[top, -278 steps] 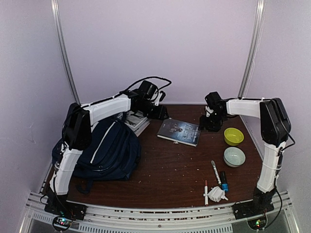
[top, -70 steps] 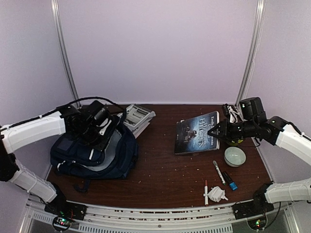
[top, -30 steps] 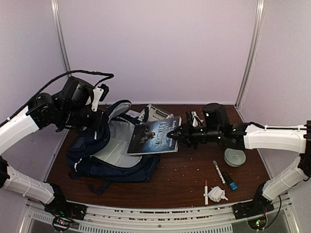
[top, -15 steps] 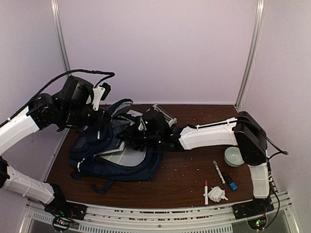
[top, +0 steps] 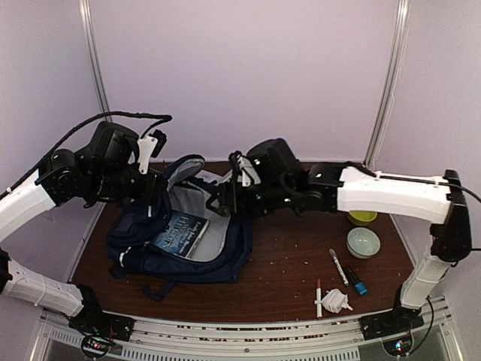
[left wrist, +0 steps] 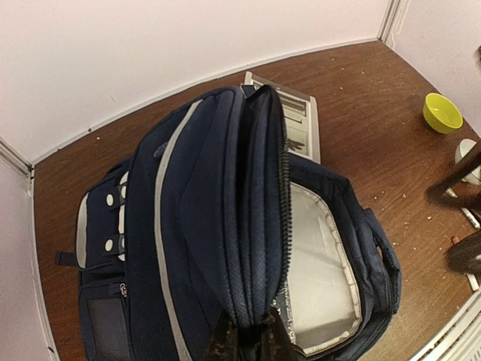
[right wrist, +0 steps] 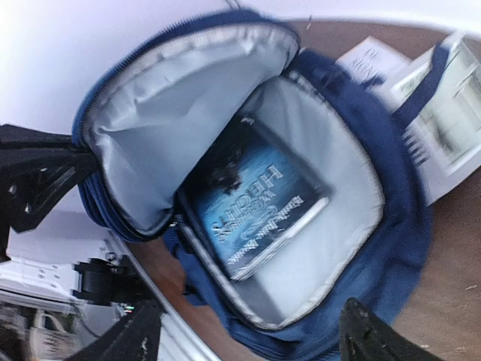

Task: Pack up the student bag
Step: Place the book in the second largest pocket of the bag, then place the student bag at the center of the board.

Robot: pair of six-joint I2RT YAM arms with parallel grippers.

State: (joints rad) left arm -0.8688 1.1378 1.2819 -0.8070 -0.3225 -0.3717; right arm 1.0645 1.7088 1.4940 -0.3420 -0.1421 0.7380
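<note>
My left gripper needs to hold on to the raised flap [left wrist: 252, 226] until it has carried the flap about 9 cm to the right and about 4 cm back toward my base. The flap would leave the bag wide open if I let go now.
The student bag [top: 225, 252], a large navy backpack, lies on the table's left half with its main compartment gaping and its grey lining showing. My left gripper [top: 155, 194] is shut on the raised front flap [left wrist: 252, 226] and holds it up; its fingertips [left wrist: 225, 340] pinch the flap's edge. A dark blue book [top: 179, 233] lies flat inside the compartment [right wrist: 252, 199]. My right gripper [top: 228, 199] hovers at the bag's right rim, open and holding nothing. In the right wrist view its fingers [right wrist: 139, 338] stand wide apart over the bag's mouth.
A stack of pale books [top: 219, 179] lies behind the bag. To the right are a yellow bowl [top: 362, 217], a pale green bowl [top: 363, 242], two markers [top: 335, 265], a blue-capped pen [top: 353, 281] and a wound-up white cord [top: 336, 301].
My right gripper carried the book into the bag, opened and let it go, then drew back to the right. The left gripper kept the flap raised.
</note>
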